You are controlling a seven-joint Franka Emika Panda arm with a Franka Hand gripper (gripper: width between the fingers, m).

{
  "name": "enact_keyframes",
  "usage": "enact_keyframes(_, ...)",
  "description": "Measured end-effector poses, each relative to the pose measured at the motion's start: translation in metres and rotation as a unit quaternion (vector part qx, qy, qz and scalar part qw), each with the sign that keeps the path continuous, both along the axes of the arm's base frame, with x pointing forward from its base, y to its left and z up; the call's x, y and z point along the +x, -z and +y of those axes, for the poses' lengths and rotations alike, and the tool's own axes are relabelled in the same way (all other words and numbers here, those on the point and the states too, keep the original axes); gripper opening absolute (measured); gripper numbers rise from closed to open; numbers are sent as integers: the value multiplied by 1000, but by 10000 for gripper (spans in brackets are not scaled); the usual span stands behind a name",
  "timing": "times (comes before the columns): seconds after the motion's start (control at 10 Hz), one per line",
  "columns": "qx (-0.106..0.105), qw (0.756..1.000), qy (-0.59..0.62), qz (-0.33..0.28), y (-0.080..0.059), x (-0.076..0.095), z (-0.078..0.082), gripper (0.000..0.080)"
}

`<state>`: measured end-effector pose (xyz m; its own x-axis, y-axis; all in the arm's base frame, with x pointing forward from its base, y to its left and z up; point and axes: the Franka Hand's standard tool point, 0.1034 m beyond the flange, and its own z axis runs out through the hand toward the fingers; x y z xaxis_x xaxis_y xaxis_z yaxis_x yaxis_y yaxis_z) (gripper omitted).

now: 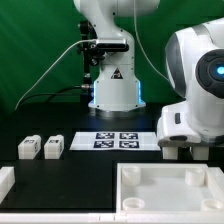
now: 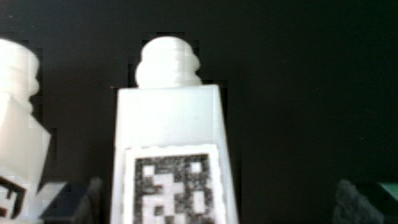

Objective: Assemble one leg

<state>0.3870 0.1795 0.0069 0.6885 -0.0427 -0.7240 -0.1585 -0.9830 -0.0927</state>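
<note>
My fingers stand on either side of the leg's tagged part [image 2: 173, 188] in the wrist view, so it is time to close on the leg.
In the wrist view a white leg [image 2: 171, 125] with a rounded screw tip and a black-and-white tag stands between my open fingers. The dark fingertips [image 2: 71, 200] show blurred on either side and do not touch it. My gripper [image 2: 214, 203] holds nothing. A second leg [image 2: 18, 115] stands close beside the first. In the exterior view my gripper [image 1: 183, 150] is low at the right, behind the tray, mostly hidden by the arm. The legs under it are partly hidden there. Two more legs [image 1: 28, 147] [image 1: 52, 146] sit on the table at the exterior view's left.
The large white square tray-like panel [image 1: 128, 190] lies at the front right. The marker board [image 1: 115, 139] lies in the middle before the robot base [image 1: 112, 90]. Another white part [image 1: 5, 181] shows at the front left edge.
</note>
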Motion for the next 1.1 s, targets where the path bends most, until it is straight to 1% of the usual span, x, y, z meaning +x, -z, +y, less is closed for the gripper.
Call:
enact_keyframes(0.2, 0, 1000, 0, 0, 0, 0, 0, 644)
enact_keyframes(0.4, 0, 1000, 0, 0, 0, 0, 0, 372)
enact_keyframes(0.5, 0, 1000, 0, 0, 0, 0, 0, 291)
enact_keyframes(1.1, 0, 1000, 0, 0, 0, 0, 0, 291)
